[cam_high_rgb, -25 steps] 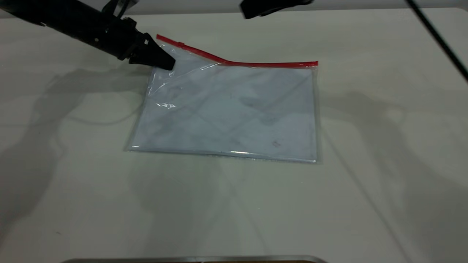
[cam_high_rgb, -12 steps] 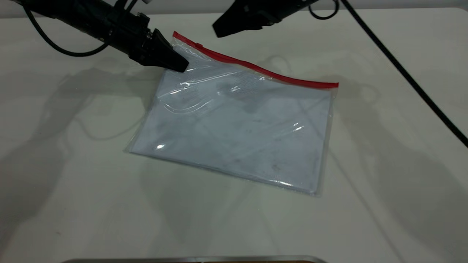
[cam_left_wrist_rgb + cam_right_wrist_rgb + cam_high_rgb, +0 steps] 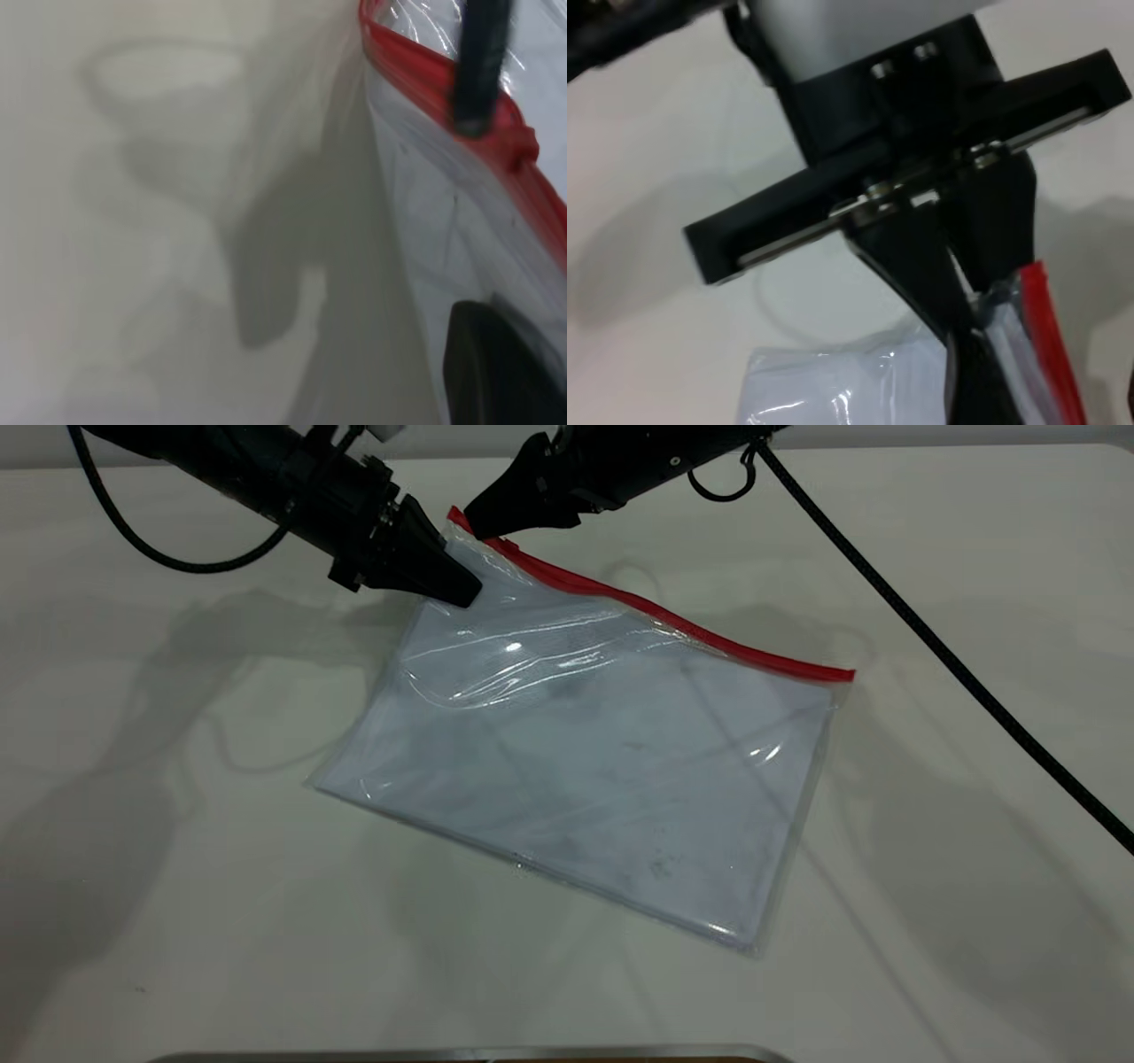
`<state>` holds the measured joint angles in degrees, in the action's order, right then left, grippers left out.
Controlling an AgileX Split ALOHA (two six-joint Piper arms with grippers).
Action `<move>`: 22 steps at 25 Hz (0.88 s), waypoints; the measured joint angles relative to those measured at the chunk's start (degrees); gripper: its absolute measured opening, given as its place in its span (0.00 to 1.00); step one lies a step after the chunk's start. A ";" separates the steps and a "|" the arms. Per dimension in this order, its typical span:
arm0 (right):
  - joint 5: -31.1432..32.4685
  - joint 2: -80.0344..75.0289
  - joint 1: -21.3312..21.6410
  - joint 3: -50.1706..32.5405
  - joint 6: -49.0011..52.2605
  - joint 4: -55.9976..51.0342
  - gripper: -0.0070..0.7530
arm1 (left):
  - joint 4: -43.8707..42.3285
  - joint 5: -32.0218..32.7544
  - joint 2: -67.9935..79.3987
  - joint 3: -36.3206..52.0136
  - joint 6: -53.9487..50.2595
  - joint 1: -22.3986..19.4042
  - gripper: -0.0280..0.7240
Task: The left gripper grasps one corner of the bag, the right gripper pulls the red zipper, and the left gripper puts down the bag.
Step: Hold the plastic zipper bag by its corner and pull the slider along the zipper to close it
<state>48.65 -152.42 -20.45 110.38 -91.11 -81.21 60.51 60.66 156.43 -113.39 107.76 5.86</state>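
Observation:
The red zipper runs along the top of the bag (image 3: 602, 762), and my right gripper should next grab it by its slider tab (image 3: 504, 544) to pull it.
The bag (image 3: 602, 762) is a clear pouch with a white sheet inside. It lies tilted on the table with its far left corner (image 3: 469, 558) lifted. My left gripper (image 3: 462, 590) is shut on that corner, just below the end of the red zipper (image 3: 656, 611). My right gripper (image 3: 474, 521) is at that same zipper end and looks open. In the left wrist view one of its fingers (image 3: 478, 71) lies across the red zipper (image 3: 416, 57), close to the slider tab (image 3: 524, 146). The right wrist view shows the left gripper (image 3: 966, 341) pinching the bag beside the zipper (image 3: 1045, 345).
The white table (image 3: 177, 868) spreads out around the bag. The right arm's black cable (image 3: 957, 664) runs across the table at the right. The left arm's cable (image 3: 159, 558) loops at the far left. A grey edge (image 3: 469, 1054) shows at the front.
The left gripper has lifted the corner and carried it right, and the bag has swung and tilted. The right gripper has come down from the far edge to the zipper end.

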 joint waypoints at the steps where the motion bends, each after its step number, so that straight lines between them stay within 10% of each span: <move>1: 0.00 -0.48 0.00 0.11 0.00 -0.16 0.60 | 0.00 -0.05 0.00 0.00 0.08 0.08 0.11; 22: -0.52 -1.61 -0.11 0.17 0.00 0.18 0.51 | 0.13 -1.62 0.00 0.00 0.14 0.24 0.11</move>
<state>48.12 -154.03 -20.56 110.55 -91.11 -81.02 60.64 59.04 156.43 -113.39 107.90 6.10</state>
